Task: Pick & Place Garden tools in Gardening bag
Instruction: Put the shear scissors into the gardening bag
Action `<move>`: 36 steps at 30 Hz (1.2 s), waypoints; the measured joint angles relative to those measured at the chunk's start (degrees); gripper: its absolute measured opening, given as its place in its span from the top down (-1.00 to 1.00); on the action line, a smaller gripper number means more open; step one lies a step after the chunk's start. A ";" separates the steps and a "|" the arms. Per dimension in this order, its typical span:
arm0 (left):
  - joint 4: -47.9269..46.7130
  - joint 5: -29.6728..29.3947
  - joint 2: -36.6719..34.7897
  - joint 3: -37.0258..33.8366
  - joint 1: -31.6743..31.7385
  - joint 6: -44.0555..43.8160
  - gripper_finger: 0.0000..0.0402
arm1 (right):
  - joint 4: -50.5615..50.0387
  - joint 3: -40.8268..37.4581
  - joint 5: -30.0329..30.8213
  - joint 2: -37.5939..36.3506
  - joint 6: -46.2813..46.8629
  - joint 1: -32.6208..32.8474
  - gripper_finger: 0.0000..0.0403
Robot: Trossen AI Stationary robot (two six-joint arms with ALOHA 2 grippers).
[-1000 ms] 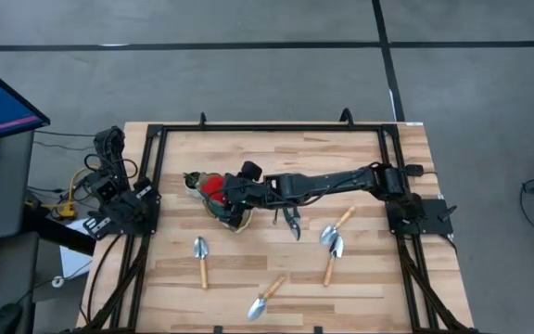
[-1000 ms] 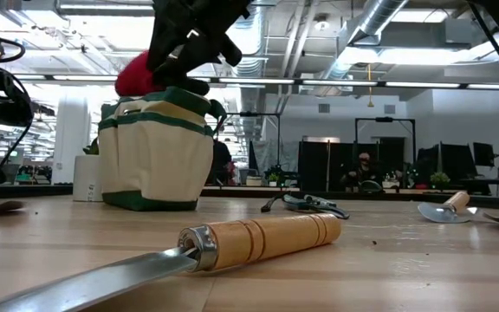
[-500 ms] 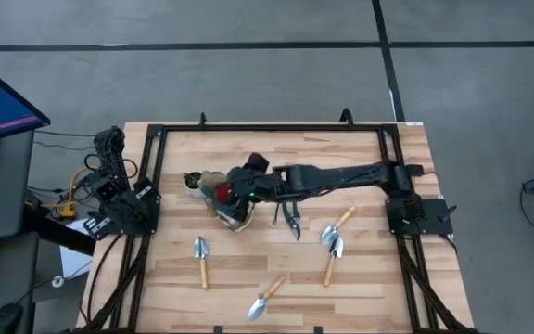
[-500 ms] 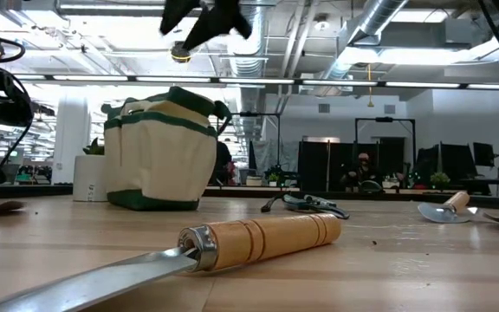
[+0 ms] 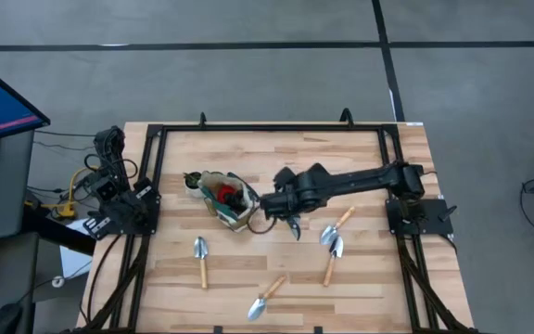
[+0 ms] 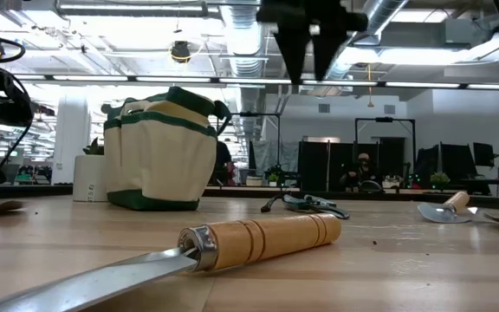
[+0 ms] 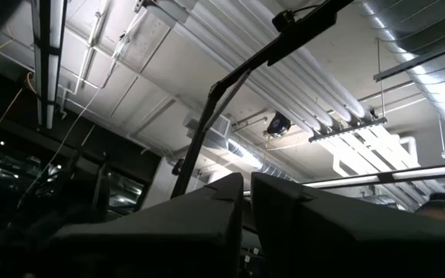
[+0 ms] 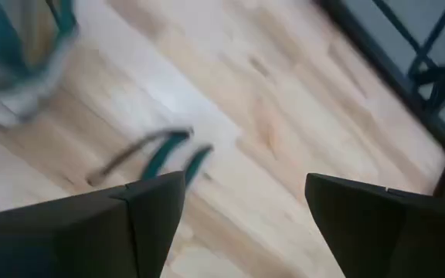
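Note:
My right gripper grabs the pruning shears by one teal handle next, to put them into the gardening bag.
The beige gardening bag with green trim stands on its base at the table's middle left, and shows in the low view. The red-and-black tool lies inside it. My right gripper is open and empty, above the table between the bag and the dark-handled pruning shears. The right wrist view shows the shears on the wood below it. Several wooden-handled trowels lie flat. My left gripper is shut, parked at the table's left edge and pointing up.
One trowel lies close to the low camera. Another trowel lies right of the shears. A small white pot stands just left of the bag. A black frame runs along the table's edges.
My right gripper has let go of the red-and-black tool, which now lies inside the bag. The gripper has then gone from above the bag toward the table's right, to the shears. The bag has stayed where it was.

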 joint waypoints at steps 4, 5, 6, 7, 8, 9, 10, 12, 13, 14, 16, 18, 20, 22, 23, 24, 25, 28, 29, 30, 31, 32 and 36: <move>-0.02 0.00 0.00 0.00 0.00 -0.39 0.91 | 6.93 -8.21 -3.85 0.07 -1.55 -1.82 -0.29; -0.02 -0.02 0.00 -0.01 0.00 -0.45 0.91 | 8.46 -10.24 -4.87 0.09 -2.07 -2.58 -0.29; -0.02 0.01 0.00 0.00 -0.01 -0.46 0.91 | 10.38 -12.17 -5.76 0.09 -2.65 -3.32 -0.29; -0.02 0.02 0.00 -0.02 0.00 -0.46 0.91 | 12.00 -13.96 -6.71 0.09 -3.12 -4.08 -0.29; -0.02 0.00 0.00 0.00 0.00 -0.46 0.91 | 13.37 -15.74 -7.37 0.09 -3.26 -4.77 -0.29; -0.02 0.00 0.00 -0.02 0.00 -0.46 0.91 | 14.49 -17.32 -7.91 0.09 -3.42 -5.39 -0.29; -0.02 0.00 0.00 -0.02 0.00 -0.46 0.91 | 15.63 -18.75 -8.41 0.07 -3.42 -5.97 -0.29; -0.02 0.00 0.00 -0.02 0.00 -0.46 0.91 | 17.82 -21.29 -9.62 -0.08 -3.91 -6.95 -0.29; -0.02 0.00 0.00 -0.02 0.00 -0.46 0.91 | 18.96 -22.32 -10.49 -0.13 -4.36 -7.46 -0.29; -0.02 0.00 0.00 -0.02 -0.02 -0.46 0.91 | 20.53 -23.30 -11.47 -0.13 -4.78 -7.89 -0.29; -0.02 0.00 0.00 -0.02 -0.02 -0.46 0.91 | 23.56 -25.12 -13.89 -0.13 -6.14 -8.69 -0.29; -0.02 0.00 0.00 -0.02 0.00 -0.46 0.91 | 27.90 -26.95 -16.35 -0.14 -7.66 -9.27 -0.29; -0.02 0.00 0.00 -0.02 -0.02 -0.46 0.91 | 32.39 -28.90 -17.63 -0.17 -8.47 -9.64 -0.29; -0.02 0.00 0.00 -0.01 -0.01 -0.46 0.91 | 33.78 -29.89 -18.15 -0.17 -8.77 -9.86 -0.29; -0.02 -0.01 0.00 0.00 -0.01 -0.46 0.91 | 34.22 -30.06 -18.25 -0.18 -8.79 -9.90 -0.29; -0.02 0.00 0.00 -0.01 0.00 -0.46 0.91 | 34.75 -30.28 -18.28 -0.24 -8.85 -9.90 -0.29; -0.02 0.00 0.00 -0.02 -0.02 -0.46 0.91 | 35.17 -30.68 -18.28 -0.28 -9.07 -9.96 -0.29; -0.02 0.00 0.00 -0.01 0.00 -0.46 0.91 | 38.24 -32.66 -19.75 -0.28 -9.91 -10.58 -0.28; 0.00 0.00 0.00 -0.02 0.00 -0.46 0.91 | 39.75 -33.48 -20.53 -0.28 -9.91 -10.78 -0.26; -0.02 -0.01 0.00 -0.02 0.00 -0.46 0.91 | 41.18 -34.41 -21.32 -0.28 -9.87 -10.87 -0.23; -0.01 0.00 0.00 -0.01 -0.02 -0.46 0.90 | 42.53 -35.22 -21.86 -0.38 -9.91 -11.07 -0.19; 0.00 0.00 0.00 -0.01 -0.01 -0.46 0.91 | 44.05 -36.13 -22.69 -0.60 -9.87 -11.19 -0.13; 0.00 0.00 0.00 -0.02 -0.02 -1.31 0.91 | 45.57 -37.22 -24.64 -0.76 -9.82 -11.56 0.23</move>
